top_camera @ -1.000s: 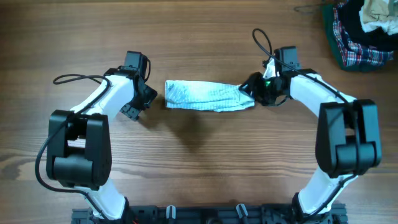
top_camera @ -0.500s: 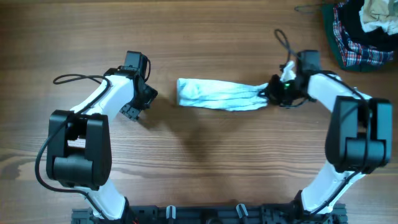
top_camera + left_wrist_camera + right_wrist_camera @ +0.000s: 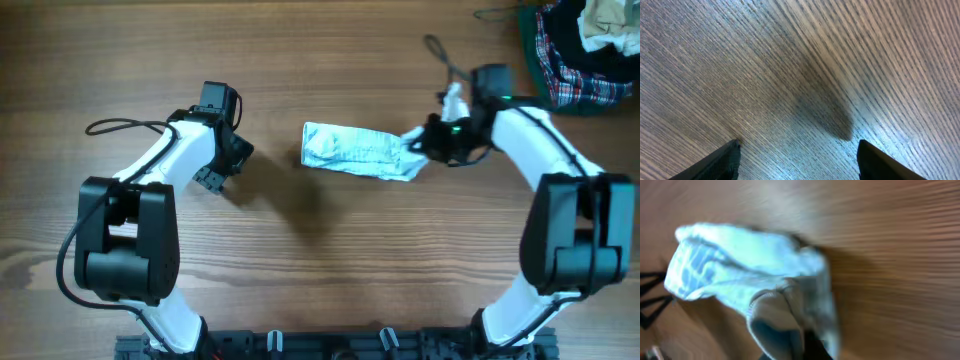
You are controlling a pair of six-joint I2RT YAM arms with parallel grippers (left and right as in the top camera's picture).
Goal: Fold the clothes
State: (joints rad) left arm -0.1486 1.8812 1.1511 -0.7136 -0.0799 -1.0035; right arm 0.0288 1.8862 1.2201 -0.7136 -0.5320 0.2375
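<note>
Next, my left gripper will shut empty and press down on the garment's loose end, opposite my right gripper, to hold that end while my right gripper folds the other end over to it.
The pale blue-and-white garment lies bunched into a short strip at the middle of the wooden table. My right gripper is shut on its right end and holds that end a little off the wood. In the right wrist view the garment hangs blurred from the fingers and hides them. My left gripper is open and empty, well left of the garment. In the left wrist view its two dark fingertips frame bare wood.
A heap of red-green plaid, dark and cream clothes lies at the far right corner of the table. A thin wire object lies next to the heap.
My right gripper has dragged the garment to the right, and the strip has bunched up shorter. The left arm has not moved.
</note>
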